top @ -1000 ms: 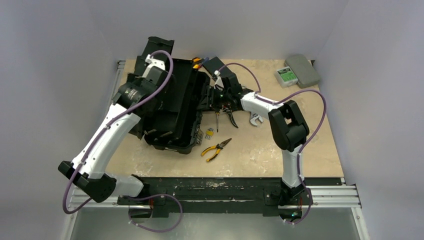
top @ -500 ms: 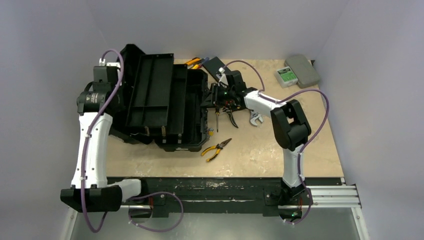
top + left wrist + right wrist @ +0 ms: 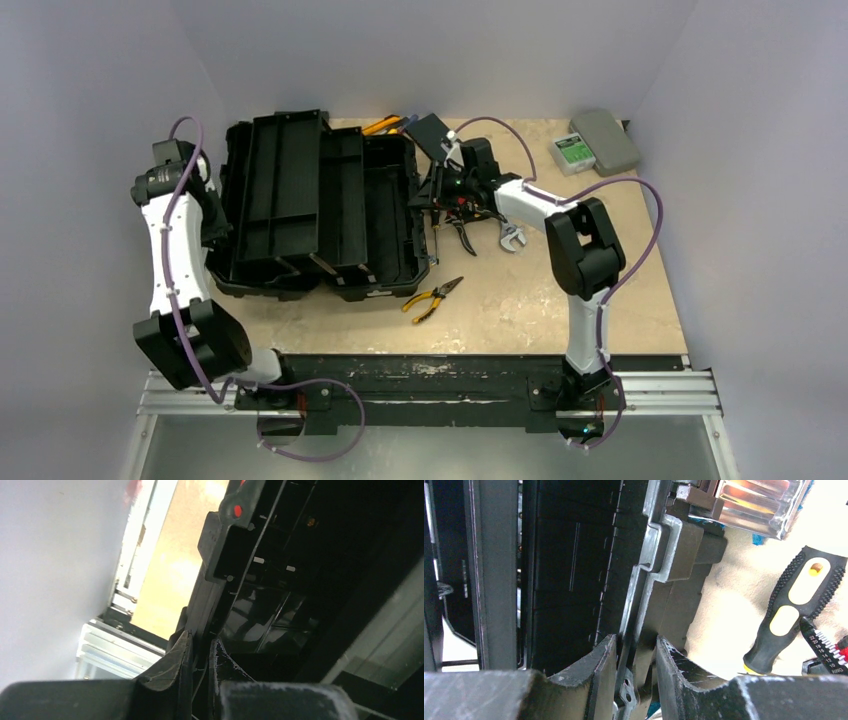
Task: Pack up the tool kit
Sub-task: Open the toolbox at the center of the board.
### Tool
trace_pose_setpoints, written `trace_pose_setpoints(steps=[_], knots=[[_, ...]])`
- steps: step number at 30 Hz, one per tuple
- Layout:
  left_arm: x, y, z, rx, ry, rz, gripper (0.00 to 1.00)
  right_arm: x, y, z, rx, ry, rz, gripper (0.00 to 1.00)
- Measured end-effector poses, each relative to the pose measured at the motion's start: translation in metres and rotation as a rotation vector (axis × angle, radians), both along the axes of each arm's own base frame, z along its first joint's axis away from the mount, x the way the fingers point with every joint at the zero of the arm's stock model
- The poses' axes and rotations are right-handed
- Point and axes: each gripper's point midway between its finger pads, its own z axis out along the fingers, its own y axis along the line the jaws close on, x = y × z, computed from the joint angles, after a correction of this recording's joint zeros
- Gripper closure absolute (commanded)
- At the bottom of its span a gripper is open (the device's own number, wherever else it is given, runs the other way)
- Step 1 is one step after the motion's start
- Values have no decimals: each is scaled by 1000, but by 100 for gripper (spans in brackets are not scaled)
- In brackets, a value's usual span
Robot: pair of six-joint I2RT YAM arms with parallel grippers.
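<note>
My left fingers must keep holding the lid's rim; opened now, they would drop it onto the table. I should first move my left gripper about 10 cm outward and about 8 cm down, then let go of the rim.
The tool kit point(image 3: 370, 205), a big black toolbox, lies open on the table with its lid point(image 3: 275, 185) folded out to the left. My left gripper point(image 3: 213, 228) point(image 3: 200, 642) is at the lid's left edge, shut on its thin black rim point(image 3: 212, 565). My right gripper point(image 3: 425, 195) point(image 3: 636, 642) is shut on the box's right wall point(image 3: 659, 575). Right of the box lie yellow-black pliers point(image 3: 432, 296), red-handled pliers point(image 3: 462, 228), a wrench point(image 3: 511, 237) and a screwdriver point(image 3: 434, 240). A yellow-black handle point(image 3: 796, 610) shows in the right wrist view.
A small flat black box point(image 3: 432, 130) leans behind the right gripper, with orange-handled tools point(image 3: 385, 124) beside it. A grey case point(image 3: 604, 138) and a green-labelled device point(image 3: 572, 152) sit at the back right. White walls stand close on the left and right.
The lid has swung over to the left and is still held up above the table. My left arm went left with it and its jaws closed on the lid's edge. The right gripper stayed on the box's right wall.
</note>
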Motion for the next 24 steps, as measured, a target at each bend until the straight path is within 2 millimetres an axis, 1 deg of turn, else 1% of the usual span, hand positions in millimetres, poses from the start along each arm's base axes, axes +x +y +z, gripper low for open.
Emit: trace_pose_setpoints(steps=[2,4,7,10,12,13,14,15,16,17,18,19,22,24], knots=[[1,4,-11,-61,19,25,100,0,0,0,5,-4,1,73],[7,9,-27,-136,34,64,100,1,-1,0,14,-14,-4,74],[23,15,-55,-238,48,98,100,3,-5,1,22,-27,-32,75],[40,17,-79,-319,55,114,100,8,-10,3,32,-35,-62,75],[53,18,-87,-379,39,155,100,10,-13,8,33,-47,-78,75],[61,20,-85,-396,7,171,100,10,-13,6,29,-46,-84,75],[80,21,-81,-424,-64,180,100,10,-14,5,29,-42,-88,76],[94,22,-83,-443,-100,182,100,10,-15,5,30,-42,-90,76],[98,21,-87,-465,-103,194,94,10,-15,4,28,-40,-91,76],[102,22,-87,-491,-118,208,84,9,-16,2,24,-35,-94,76],[104,22,-86,-513,-133,219,68,9,-17,1,23,-32,-96,76],[105,22,-85,-529,-144,227,58,9,-17,1,23,-32,-96,76],[111,18,-80,-560,-175,231,42,9,-17,1,24,-32,-96,76],[113,22,-77,-540,-191,235,34,9,-17,0,24,-33,-96,76]])
